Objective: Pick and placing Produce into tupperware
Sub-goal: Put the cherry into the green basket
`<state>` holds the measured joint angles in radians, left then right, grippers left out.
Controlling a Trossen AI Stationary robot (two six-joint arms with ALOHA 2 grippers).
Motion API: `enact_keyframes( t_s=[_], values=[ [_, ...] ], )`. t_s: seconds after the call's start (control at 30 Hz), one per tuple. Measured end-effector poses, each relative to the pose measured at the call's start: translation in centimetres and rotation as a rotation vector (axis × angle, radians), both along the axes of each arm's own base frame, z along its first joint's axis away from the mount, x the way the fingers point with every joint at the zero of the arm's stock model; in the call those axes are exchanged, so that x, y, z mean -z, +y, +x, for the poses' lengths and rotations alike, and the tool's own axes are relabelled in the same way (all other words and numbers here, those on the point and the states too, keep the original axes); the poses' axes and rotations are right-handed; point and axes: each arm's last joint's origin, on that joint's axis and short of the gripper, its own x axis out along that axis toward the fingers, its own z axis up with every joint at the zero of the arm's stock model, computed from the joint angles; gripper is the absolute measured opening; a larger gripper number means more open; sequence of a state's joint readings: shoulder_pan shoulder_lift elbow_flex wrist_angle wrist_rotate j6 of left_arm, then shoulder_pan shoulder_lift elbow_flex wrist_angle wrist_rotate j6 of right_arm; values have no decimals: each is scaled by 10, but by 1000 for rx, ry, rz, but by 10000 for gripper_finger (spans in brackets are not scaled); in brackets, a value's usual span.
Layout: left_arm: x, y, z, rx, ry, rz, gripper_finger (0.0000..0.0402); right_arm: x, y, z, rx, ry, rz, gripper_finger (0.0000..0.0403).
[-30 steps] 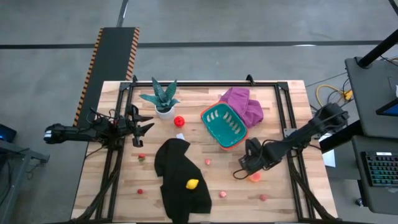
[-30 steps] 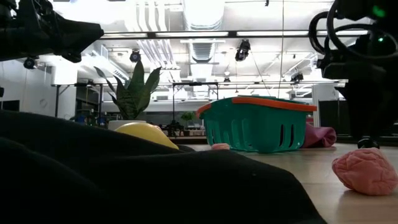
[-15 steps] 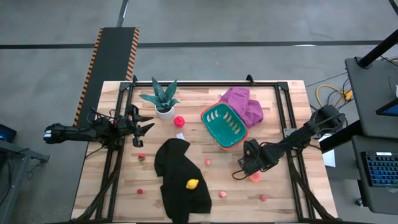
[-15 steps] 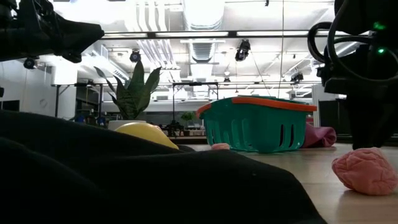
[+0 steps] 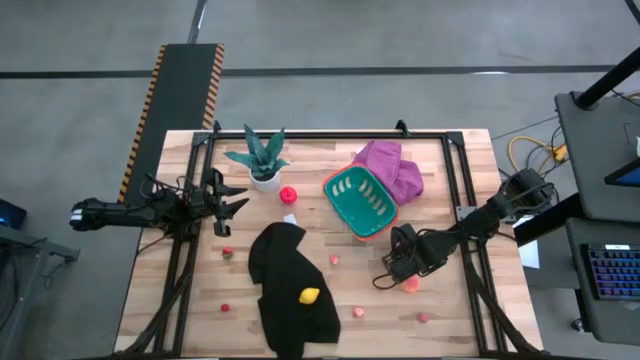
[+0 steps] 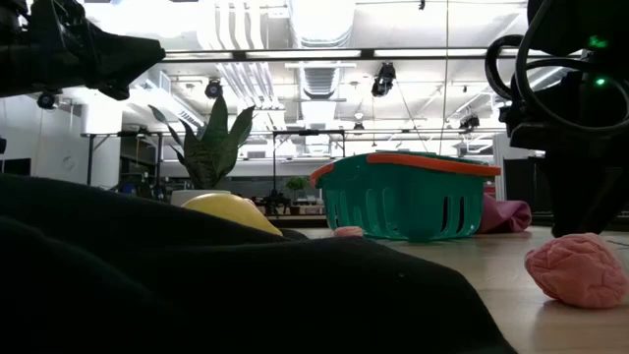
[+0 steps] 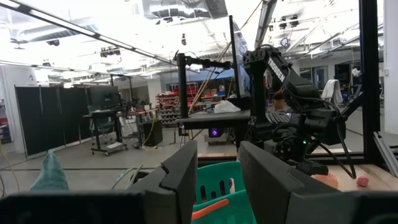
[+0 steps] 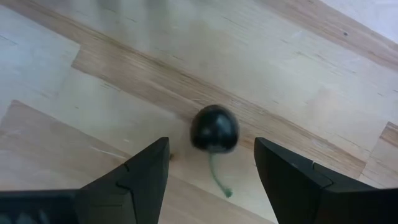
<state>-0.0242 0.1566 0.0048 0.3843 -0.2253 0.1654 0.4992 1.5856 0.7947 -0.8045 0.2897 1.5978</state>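
I should next grab the dark round piece by its round body with my right gripper, then put this produce in the teal tupperware.
The teal tupperware stands far of the table's middle, beside a purple cloth. Produce lies scattered: a red piece, a yellow one on the black cloth, a pink one and small ones. My right gripper points down just behind the pink piece. It is open, its fingers on either side of a dark round piece with a green stem that lies on the table, untouched. My left gripper waits open at the left.
A potted plant stands at the far left. More small pieces lie near the front edge and at the left. A white scrap lies by the black cloth. Bare wood shows around the right gripper.
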Motion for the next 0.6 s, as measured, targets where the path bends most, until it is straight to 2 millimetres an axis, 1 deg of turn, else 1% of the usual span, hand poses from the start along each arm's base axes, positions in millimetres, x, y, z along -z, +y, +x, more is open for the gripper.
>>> enact_keyframes(
  t_s=[0.33, 0.6],
  values=[
    [0, 0, 0, 0, 0, 0, 108, 0, -2, 1, 0, -36, -65, 226],
    [0, 0, 0, 0, 0, 0, 108, 2, -3, -1, -2, -28, -73, 226]
  ],
)
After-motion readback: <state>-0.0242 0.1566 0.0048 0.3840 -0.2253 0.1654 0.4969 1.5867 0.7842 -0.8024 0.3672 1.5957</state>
